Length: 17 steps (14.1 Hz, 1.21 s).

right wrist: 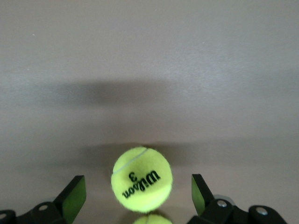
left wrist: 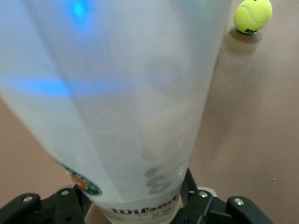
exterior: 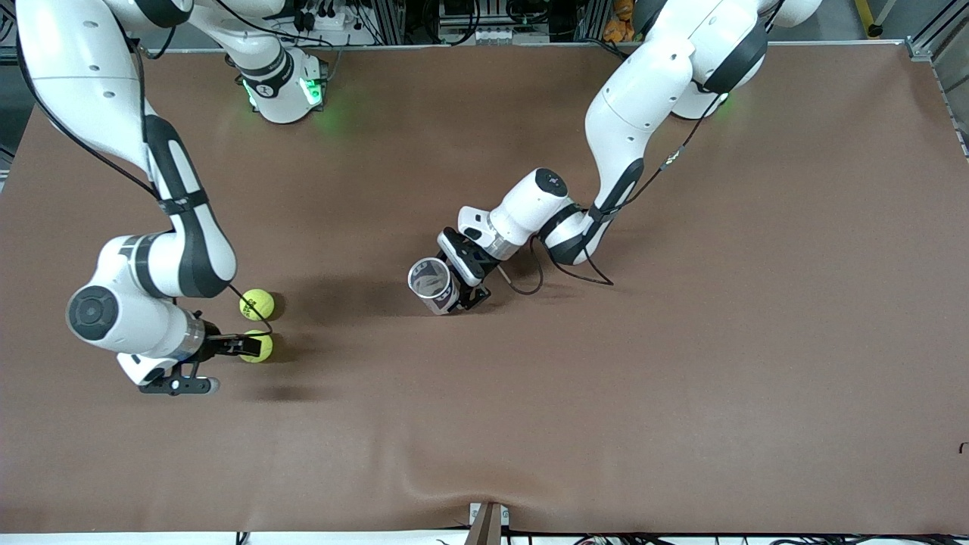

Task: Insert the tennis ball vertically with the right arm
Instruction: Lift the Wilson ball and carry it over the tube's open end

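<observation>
My right gripper needs to go lower first and then close on the ball, because my fingers are still above the tennis ball on the brown mat.
Two yellow tennis balls lie near the right arm's end of the table. The one nearer the front camera sits below the fingers of my right gripper, which is open and still above it, its pads clear of the ball. The other ball lies just beside it, farther from the camera. At mid-table my left gripper is shut on a clear plastic ball can, held tilted with its open mouth up.
The brown table mat stretches bare around both arms. One tennis ball shows past the can in the left wrist view. A small bracket sits at the table's near edge.
</observation>
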### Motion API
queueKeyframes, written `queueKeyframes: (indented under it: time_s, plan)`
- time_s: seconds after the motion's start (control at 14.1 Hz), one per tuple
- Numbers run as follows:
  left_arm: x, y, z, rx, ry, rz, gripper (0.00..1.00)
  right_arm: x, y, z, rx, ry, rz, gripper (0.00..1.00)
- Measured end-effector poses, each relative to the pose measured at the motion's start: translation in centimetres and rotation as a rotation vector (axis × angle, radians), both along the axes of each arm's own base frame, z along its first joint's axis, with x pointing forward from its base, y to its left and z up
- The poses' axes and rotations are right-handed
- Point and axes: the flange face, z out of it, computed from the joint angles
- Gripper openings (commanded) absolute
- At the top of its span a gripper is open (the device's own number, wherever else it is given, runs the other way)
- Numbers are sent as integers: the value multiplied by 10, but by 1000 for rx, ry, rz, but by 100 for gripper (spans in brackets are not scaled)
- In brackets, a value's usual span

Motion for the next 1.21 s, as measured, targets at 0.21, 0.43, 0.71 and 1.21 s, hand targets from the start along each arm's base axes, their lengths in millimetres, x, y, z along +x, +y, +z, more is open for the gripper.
queueKeyframes:
  time_s: [0.21,0.43,0.71,1.21]
  plan:
    - [-1,0,0,0,0,-1,75,-6,12,-18,-10,2,20,100]
    - [-1,-1,0,0,0,-1,75,-8,10,-21,-54,6,53,100]
    - [-2,-1,-1,-4,-2,-2,76,-10,9,-27,-58,11,41,100]
    - [-5,-2,-2,-12,-5,-7,76,-12,19,-43,-88,22,41,0]
